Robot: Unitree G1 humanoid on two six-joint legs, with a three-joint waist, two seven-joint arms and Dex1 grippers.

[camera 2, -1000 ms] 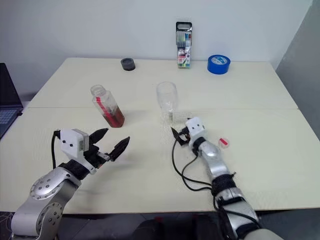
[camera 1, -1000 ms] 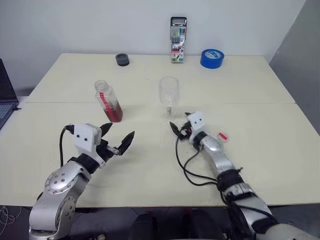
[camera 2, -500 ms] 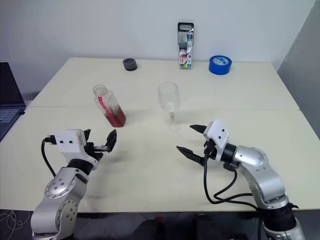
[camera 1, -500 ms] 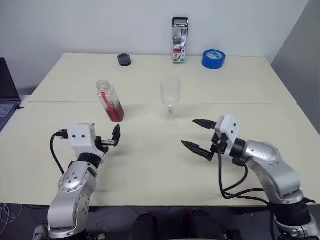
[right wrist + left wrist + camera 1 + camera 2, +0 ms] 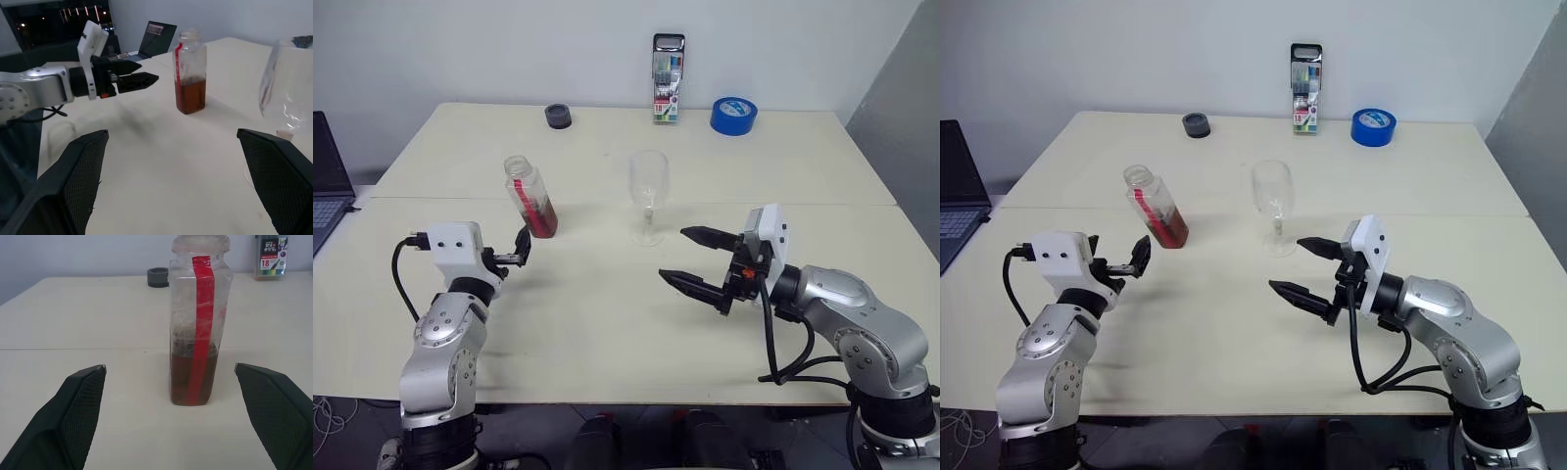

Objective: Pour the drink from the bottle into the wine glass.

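Note:
My left gripper grabs the bottle by the flat sides of its lower body (image 5: 538,213) next, to pour, since the bottle's neck (image 5: 517,167) is round with a flared rim.
The bottle (image 5: 530,196) stands upright on the left half of the table, its neck uncapped, a red strip down its side. The amber drink (image 5: 193,382) fills its lower third. My left gripper (image 5: 517,250) is open and level just short of the bottle, which sits right of centre between the fingers (image 5: 78,406) in the left wrist view without touching them. The wine glass (image 5: 648,191) stands upright and empty at mid-table. My right gripper (image 5: 674,255) hovers open to the right of the glass and nearer me, pointing left, holding nothing.
At the table's far edge stand a marker pack (image 5: 666,93), a blue tape roll (image 5: 733,115) and a small black round object (image 5: 558,117). A laptop (image 5: 323,176) sits off the table's left side. A seam (image 5: 822,204) runs across the table.
My right gripper drew back from the glass's foot, rose and turned to point left. My left gripper swung left and forward to face the bottle. Both stayed open.

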